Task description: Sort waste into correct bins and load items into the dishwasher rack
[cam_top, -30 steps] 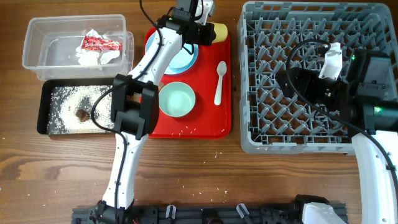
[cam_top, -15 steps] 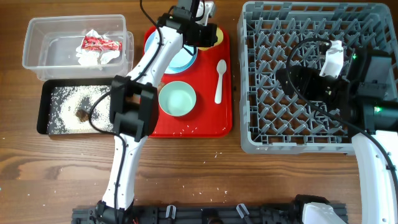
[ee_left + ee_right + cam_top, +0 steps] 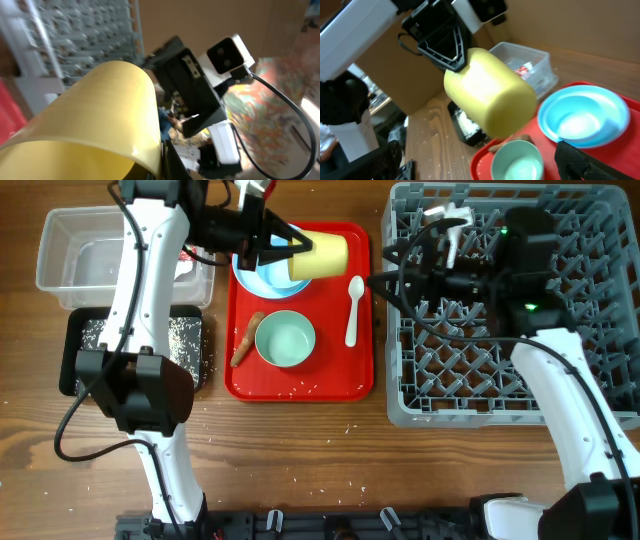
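My right gripper grabs the small yellow cup by its closed base end (image 3: 338, 255) next, opposite my left gripper. The cup then goes opening-down into the dishwasher rack.
My left gripper (image 3: 290, 252) is shut on the small yellow cup (image 3: 322, 255) and holds it on its side above the red tray; the cup fills the left wrist view (image 3: 100, 120) and shows in the right wrist view (image 3: 490, 100). My right gripper (image 3: 385, 280) is open and empty at the left edge of the grey dishwasher rack (image 3: 520, 310), facing the cup. The pale-blue plate (image 3: 262, 275), teal bowl (image 3: 285, 340), white spoon (image 3: 353, 310) and brown stick (image 3: 247, 338) lie on the tray. The white bowl is not in view.
The flat red tray (image 3: 340, 375) sits mid-table. The clear tub (image 3: 85, 245) stands at the far left with a red-and-white wrapper (image 3: 186, 255) partly hidden by my arm. The black tray (image 3: 90, 350) with rice lies in front of the tub. Rice grains dot the table.
My left arm has swung round and lifted the yellow cup off the tray. My right gripper has moved left across the rack. A brown stick now lies on the red tray.
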